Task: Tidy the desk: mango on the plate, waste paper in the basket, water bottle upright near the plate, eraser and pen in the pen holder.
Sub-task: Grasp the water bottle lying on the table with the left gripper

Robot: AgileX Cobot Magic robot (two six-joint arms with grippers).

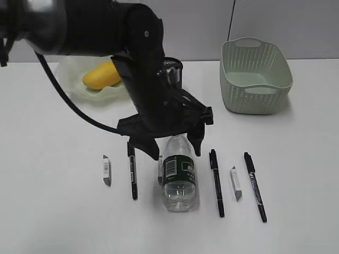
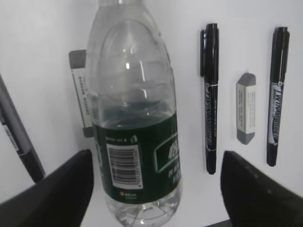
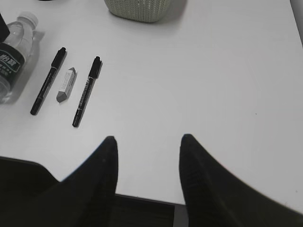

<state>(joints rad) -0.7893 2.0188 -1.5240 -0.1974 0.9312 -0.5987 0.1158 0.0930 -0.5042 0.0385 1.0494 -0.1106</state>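
Note:
My left gripper grabs the bottle around its labelled middle (image 1: 179, 172) next, to stand the water bottle upright near the plate (image 1: 79, 92).
The water bottle (image 1: 179, 177) lies on its side on the desk (image 1: 296, 174); it also shows in the left wrist view (image 2: 135, 109). My left gripper (image 1: 176, 150) is open, with one finger on each side of the bottle's labelled part (image 2: 156, 189), not closed on it. The mango (image 1: 101, 75) lies on the plate (image 1: 79, 92). The pen holder (image 1: 175, 74) stands partly hidden behind the left arm. Three pens (image 1: 132, 177) (image 1: 216, 182) (image 1: 254, 185) and erasers (image 1: 106, 170) (image 1: 235, 183) lie flat. My right gripper (image 3: 147, 142) is open and empty. The waste paper is not visible.
The basket (image 1: 254, 100) stands at the back right; its inside is partly visible. A third eraser (image 2: 80, 94) lies partly under the bottle's left side. The desk's front edge (image 3: 151, 201) is just below the right gripper.

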